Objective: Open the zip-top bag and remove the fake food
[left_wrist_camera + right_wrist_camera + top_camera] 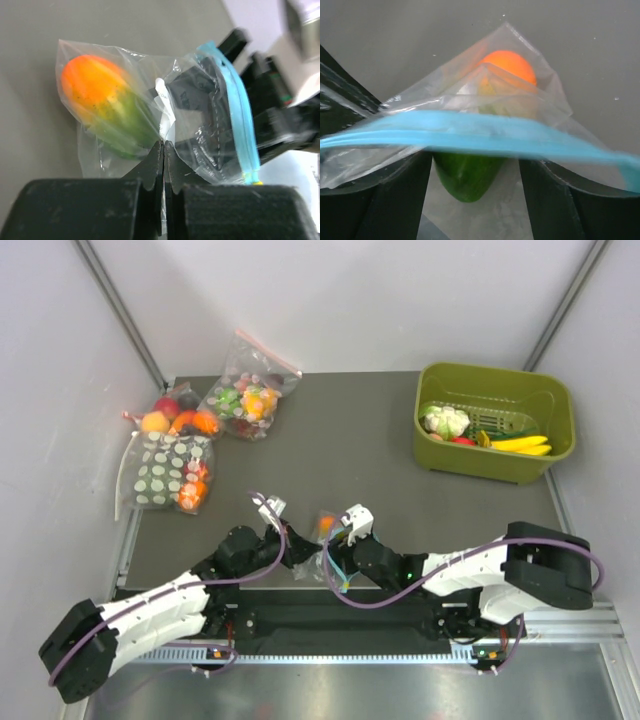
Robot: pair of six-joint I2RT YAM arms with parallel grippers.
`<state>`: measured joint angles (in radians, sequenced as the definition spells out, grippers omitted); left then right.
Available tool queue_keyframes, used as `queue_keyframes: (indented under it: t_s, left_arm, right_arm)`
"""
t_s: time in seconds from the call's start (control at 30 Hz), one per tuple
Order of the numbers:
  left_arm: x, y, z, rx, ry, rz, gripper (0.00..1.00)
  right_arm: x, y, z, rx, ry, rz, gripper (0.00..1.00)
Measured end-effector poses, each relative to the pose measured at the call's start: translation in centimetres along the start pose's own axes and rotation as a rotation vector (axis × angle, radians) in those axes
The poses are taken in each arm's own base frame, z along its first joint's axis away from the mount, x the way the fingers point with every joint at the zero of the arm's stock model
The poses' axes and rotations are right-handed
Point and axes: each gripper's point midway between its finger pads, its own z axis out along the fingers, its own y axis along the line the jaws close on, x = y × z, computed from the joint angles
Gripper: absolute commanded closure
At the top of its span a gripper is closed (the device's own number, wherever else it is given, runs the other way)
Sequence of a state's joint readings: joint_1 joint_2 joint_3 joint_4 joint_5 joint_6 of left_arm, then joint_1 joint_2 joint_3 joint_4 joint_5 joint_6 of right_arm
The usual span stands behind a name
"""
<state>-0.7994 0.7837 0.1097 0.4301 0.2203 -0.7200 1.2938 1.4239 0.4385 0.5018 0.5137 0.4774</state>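
Note:
The fruit's green end is nearest the bag's opening [138, 131]. My right gripper should next pick the fruit up by that end to take it out past the zip strip [239, 112].
The zip-top bag [326, 548] hangs between my two grippers near the table's front, with its light-blue zip strip [239, 112] towards the right gripper. Only one piece of fake food shows inside it, a green-and-orange fruit [107, 110], also seen in the right wrist view [470, 172]. My left gripper [164, 146] is shut on the clear plastic of the bag beside the fruit. My right gripper [475, 165] is open, its fingers [375, 200] wide apart at the bag's mouth. The zip strip [470, 132] lies across them. Plastic partly covers the fingers.
A green basket [545, 405] with a white cauliflower and yellow pieces stands at the back right. At the back left lie a clear bag with a pink-red zip [250, 390], a white-dotted bag [168, 472] and some loose-looking bagged fruits [175, 420].

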Motion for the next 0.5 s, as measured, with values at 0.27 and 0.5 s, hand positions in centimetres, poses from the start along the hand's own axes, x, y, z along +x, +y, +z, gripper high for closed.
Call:
queue_keyframes:
  t_s: [0.27,0.5]
  left_arm:
    - [-0.8,-1.7,0.3,0.078,-0.028,-0.049,1.0]
    - [0.4,-1.1,0.5,0.074,0.0,-0.09,1.0]
  right_arm:
    - [1.3,-0.2,0.7,0.012,0.023,0.006,0.23]
    - [2.0,-0.1,1.0,0.019,0.032,0.016,0.09]
